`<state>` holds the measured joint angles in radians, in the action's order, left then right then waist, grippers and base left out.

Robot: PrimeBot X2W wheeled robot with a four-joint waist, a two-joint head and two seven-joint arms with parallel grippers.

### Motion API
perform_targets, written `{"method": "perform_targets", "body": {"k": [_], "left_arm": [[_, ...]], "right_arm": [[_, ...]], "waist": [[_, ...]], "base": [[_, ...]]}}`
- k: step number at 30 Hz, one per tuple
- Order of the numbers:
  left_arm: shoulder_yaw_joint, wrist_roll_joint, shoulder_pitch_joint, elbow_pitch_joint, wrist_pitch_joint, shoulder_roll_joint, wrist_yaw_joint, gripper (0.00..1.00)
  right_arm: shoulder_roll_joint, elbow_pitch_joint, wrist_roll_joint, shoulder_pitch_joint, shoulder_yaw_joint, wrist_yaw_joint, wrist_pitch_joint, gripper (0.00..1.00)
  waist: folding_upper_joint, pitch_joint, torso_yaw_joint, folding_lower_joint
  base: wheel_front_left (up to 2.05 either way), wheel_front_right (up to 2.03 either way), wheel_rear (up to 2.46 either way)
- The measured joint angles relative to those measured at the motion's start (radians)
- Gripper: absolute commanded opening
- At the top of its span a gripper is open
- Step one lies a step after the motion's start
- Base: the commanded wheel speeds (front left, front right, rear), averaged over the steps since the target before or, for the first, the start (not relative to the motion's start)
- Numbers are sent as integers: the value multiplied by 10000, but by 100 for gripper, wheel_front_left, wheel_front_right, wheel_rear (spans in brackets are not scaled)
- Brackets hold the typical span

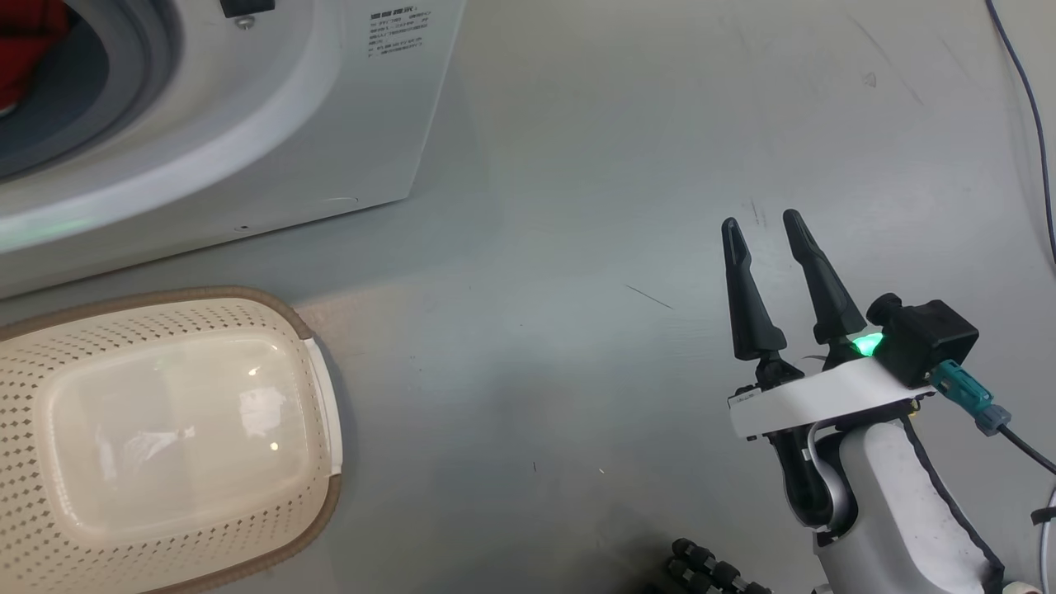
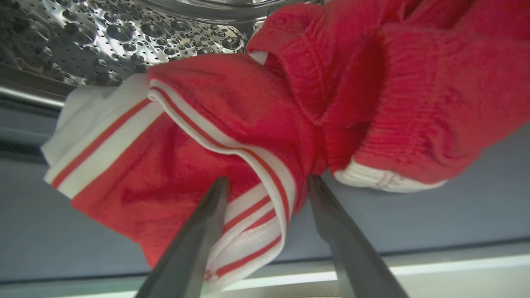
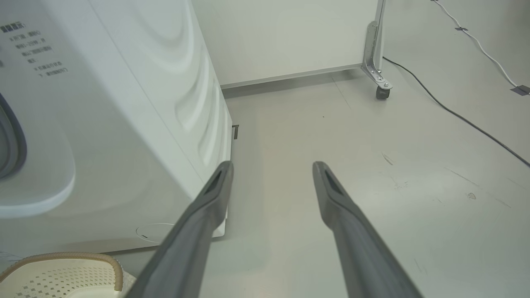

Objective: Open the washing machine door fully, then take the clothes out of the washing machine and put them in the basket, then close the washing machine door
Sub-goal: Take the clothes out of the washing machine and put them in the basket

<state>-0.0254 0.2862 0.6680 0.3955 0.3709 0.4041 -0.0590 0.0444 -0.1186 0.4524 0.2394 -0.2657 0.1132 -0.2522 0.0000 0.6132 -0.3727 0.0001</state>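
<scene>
The clothes have a hem that stands up in a fold, while the red cloth (image 2: 149,183) beside the hem is slack, so my left gripper should grab the clothes next by the white-striped hem (image 2: 278,191).
The washing machine (image 1: 330,124) stands at the upper left, its side panel also filling the left of the right wrist view (image 3: 124,124). Red clothes (image 1: 29,41) lie inside its grey rubber ring (image 1: 124,74). The door is out of view. In the left wrist view, my left gripper (image 2: 267,182) is open inside the mouth, below the steel drum (image 2: 103,33). A white-striped fold of the red clothes (image 2: 256,124) sits between its fingertips. The cream basket (image 1: 198,293) sits empty on the floor in front of the machine. My right gripper (image 1: 763,223) hangs open over bare floor, well right of the machine (image 3: 273,165).
A dark cable (image 3: 455,114) runs across the floor at the right, also seen along the right edge of the head view (image 1: 1027,107). A white partition on a caster (image 3: 381,92) stands behind the machine. The basket rim (image 3: 83,256) shows by my right gripper's left finger.
</scene>
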Motion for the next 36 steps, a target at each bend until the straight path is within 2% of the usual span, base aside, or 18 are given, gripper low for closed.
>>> {"method": "perform_targets", "body": {"k": [4, 14, 15, 16, 17, 24, 36], "left_arm": [[-90, 0, 334, 336, 180, 12, -161, 100], [-176, -15, 1129, 865, 330, 33, -251, 100], [-176, -15, 1175, 924, 330, 33, -251, 90], [-174, -15, 1222, 997, 343, 33, -253, 20], [-174, -15, 1262, 1070, 343, 33, -253, 0], [-180, -15, 1420, 1337, 130, 13, -253, 0], [-217, 44, 1432, 1975, -1066, -299, -178, 0]], "right_arm": [[-2, 2, 161, 15, -33, 0, 0, 100], [-4, 17, 314, 224, -182, 0, 0, 100], [-6, 17, 332, 236, -188, 0, 0, 100], [-6, 17, 362, 244, -192, 0, 0, 100], [-6, 17, 393, 248, -192, 0, 0, 100], [-6, 8, 401, 355, -190, -4, 0, 100], [-6, -173, 380, 399, -21, -13, 0, 100]], "waist": [[0, 81, -25, 0], [0, 251, -84, 0], [0, 263, -91, -1], [0, 272, -97, -1], [0, 279, -101, -1], [0, 264, -92, -1], [0, -191, 122, -1]], "base": [[0, 0, 0], [0, 0, 0], [0, 0, 0], [0, 0, 0], [0, 0, 0], [0, 0, 0], [0, 0, 0]]}}
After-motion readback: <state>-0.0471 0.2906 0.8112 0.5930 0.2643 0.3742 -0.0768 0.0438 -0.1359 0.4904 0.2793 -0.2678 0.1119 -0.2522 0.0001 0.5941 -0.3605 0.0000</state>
